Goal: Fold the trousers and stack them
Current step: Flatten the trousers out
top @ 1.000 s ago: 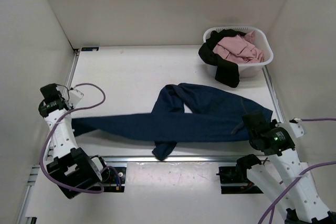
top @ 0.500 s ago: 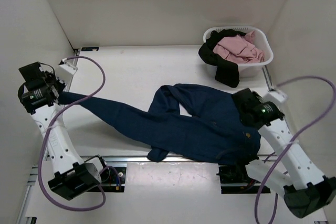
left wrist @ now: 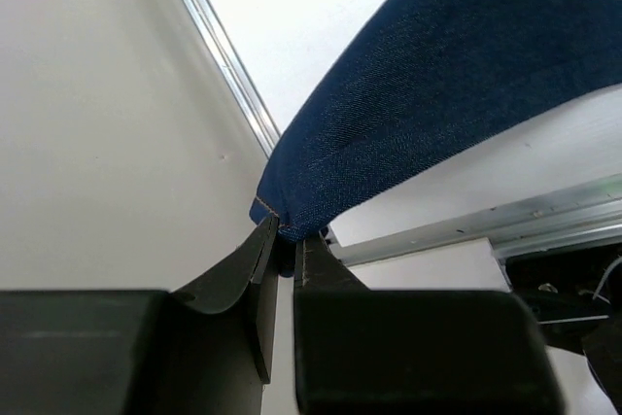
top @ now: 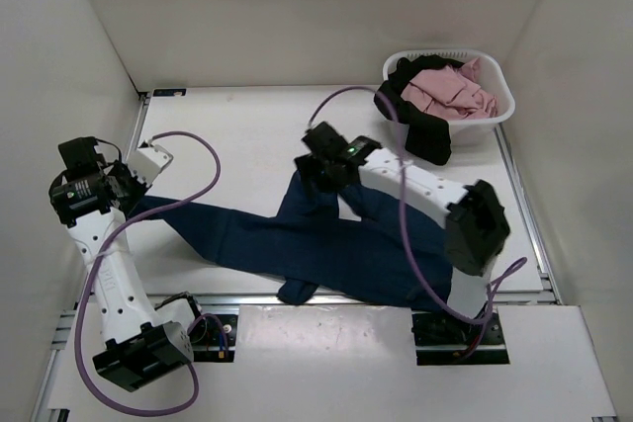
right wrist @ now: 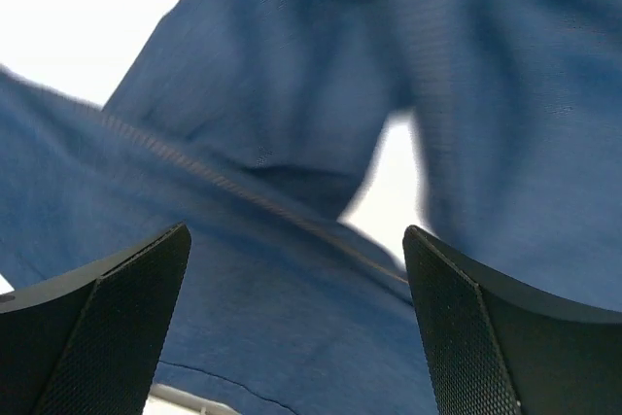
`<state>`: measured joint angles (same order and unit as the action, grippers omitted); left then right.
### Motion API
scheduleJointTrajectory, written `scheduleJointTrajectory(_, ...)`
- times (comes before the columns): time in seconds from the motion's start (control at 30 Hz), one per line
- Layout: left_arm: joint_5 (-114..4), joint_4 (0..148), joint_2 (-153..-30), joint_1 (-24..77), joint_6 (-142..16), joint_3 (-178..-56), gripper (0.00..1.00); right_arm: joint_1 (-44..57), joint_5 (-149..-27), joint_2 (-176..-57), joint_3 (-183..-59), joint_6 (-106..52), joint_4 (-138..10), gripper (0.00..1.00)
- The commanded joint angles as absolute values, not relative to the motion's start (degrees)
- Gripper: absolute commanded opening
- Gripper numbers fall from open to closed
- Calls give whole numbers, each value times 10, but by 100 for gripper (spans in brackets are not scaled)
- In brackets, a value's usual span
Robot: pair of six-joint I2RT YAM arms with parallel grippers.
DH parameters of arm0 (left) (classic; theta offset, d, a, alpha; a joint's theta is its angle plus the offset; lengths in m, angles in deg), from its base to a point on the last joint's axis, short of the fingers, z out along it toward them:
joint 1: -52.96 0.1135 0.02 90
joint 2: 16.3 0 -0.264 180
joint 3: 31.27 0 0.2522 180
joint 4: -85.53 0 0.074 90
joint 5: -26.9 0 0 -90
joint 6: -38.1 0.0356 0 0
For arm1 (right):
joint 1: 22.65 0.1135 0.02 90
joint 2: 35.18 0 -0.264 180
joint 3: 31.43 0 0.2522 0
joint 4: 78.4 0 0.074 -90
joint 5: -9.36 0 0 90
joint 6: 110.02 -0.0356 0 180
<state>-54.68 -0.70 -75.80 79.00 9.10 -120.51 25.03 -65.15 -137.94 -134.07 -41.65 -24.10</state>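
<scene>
The right gripper grabs the navy trousers' bunched far fold [top: 315, 188] [right wrist: 309, 65] next, to draw it clear of the stretched leg for folding.
The navy denim trousers [top: 326, 244] lie crumpled across the table's front half, one leg stretched to the left. My left gripper [top: 131, 201] is shut on that leg's hem; in the left wrist view the jaws [left wrist: 287, 235] pinch the stitched edge of the denim [left wrist: 437, 94]. My right gripper [top: 315, 167] hovers over the bunched far fold of the same pair. It is open and empty [right wrist: 294, 240], with blue denim [right wrist: 292, 94] below it. A black pair of trousers [top: 420, 124] hangs over the basket's edge.
A white laundry basket [top: 499, 111] stands at the back right with pink cloth [top: 450, 91] in it. White walls close in on the left, back and right. A metal rail [top: 237, 298] runs along the table's front edge.
My right gripper opened, let go of the waistband end at the right and swung to the table's middle. My left gripper kept its hold on the leg, lifted it, then came down slightly.
</scene>
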Motion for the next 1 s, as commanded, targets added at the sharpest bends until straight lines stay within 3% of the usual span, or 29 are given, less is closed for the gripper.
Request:
scheduleJointTrajectory(0.0, -545, -21, -745, 789, 90, -1200, 14, 271, -749, -1418, -1371, -369, -258, 94)
scheduleJointTrajectory(0.37, -555, -33, -750, 784, 64, -1240, 14, 271, -698, -1565, -1401, -450, -316, 94)
scheduleJointTrajectory(0.53, -555, -33, -750, 784, 58, -1263, 14, 244, -719, -1595, -1391, -496, -348, 84)
scheduleJointTrajectory(0.63, -538, -33, -745, 784, 58, -1276, 14, 244, -732, -1613, -1397, -509, -343, 70)
scheduleJointTrajectory(0.67, -529, -33, -745, 784, 58, -1281, 14, 238, -737, -1621, -1397, -509, -343, 55)
scheduleJointTrajectory(0.73, -490, -33, -745, 784, 40, -1297, 14, 230, -758, -1627, -1403, -509, -358, 36)
scheduleJointTrajectory(0.77, -476, -33, -745, 784, 40, -1303, 14, 224, -789, -1627, -1416, -509, -364, 9)
scheduleJointTrajectory(0.8, -450, -33, -745, 784, 34, -1303, 14, 205, -808, -1634, -1428, -516, -369, 0)
scheduleJointTrajectory(0.97, -403, -33, -740, 784, 29, -1318, 14, 131, -946, -1650, -1518, -605, -502, 0)
